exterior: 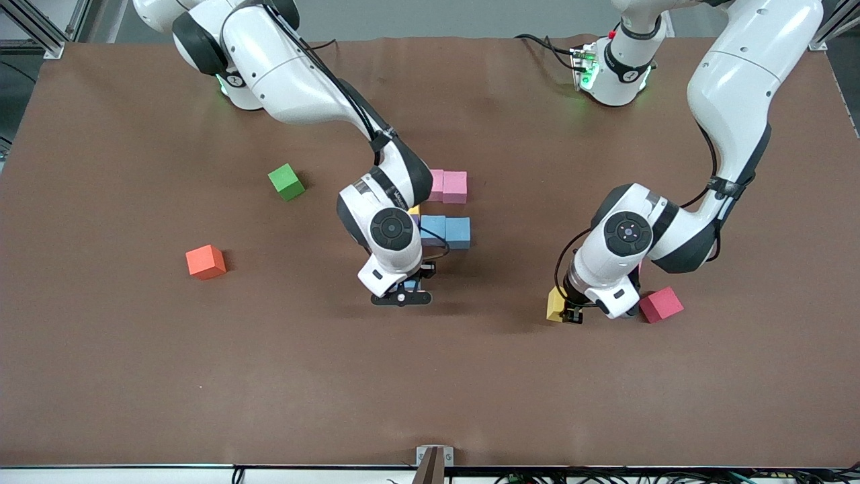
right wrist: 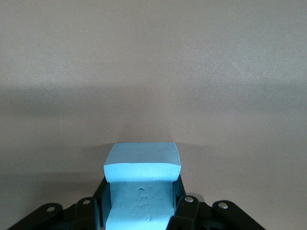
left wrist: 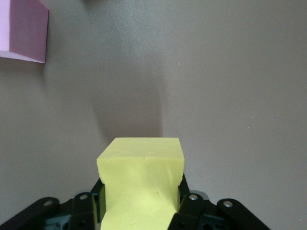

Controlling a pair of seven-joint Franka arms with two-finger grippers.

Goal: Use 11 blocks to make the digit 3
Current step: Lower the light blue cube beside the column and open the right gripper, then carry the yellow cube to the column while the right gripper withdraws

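The light blue block's lower edge meets its shadow on the tabletop, so the block would rest there and my right gripper needs to let go of it.
My left gripper [exterior: 571, 313] [left wrist: 140, 194] is shut on a yellow block [exterior: 555, 304] [left wrist: 140, 160], low over the table toward the left arm's end. A red block [exterior: 661, 304] lies beside it. My right gripper [exterior: 403, 294] [right wrist: 141, 194] is shut on a light blue block [exterior: 410, 286] [right wrist: 142, 160], low over the table's middle. Close by on the table sit two pink blocks [exterior: 447, 186] side by side. Two light blue blocks [exterior: 446, 230] sit nearer the camera than those. The right arm partly hides a yellow block [exterior: 414, 210] next to them.
A green cube [exterior: 286, 181] and an orange cube [exterior: 205, 261] lie apart toward the right arm's end. A pale pink block face [left wrist: 23, 29] shows at the edge of the left wrist view. Bare brown tabletop [exterior: 430, 383] stretches to the front edge.
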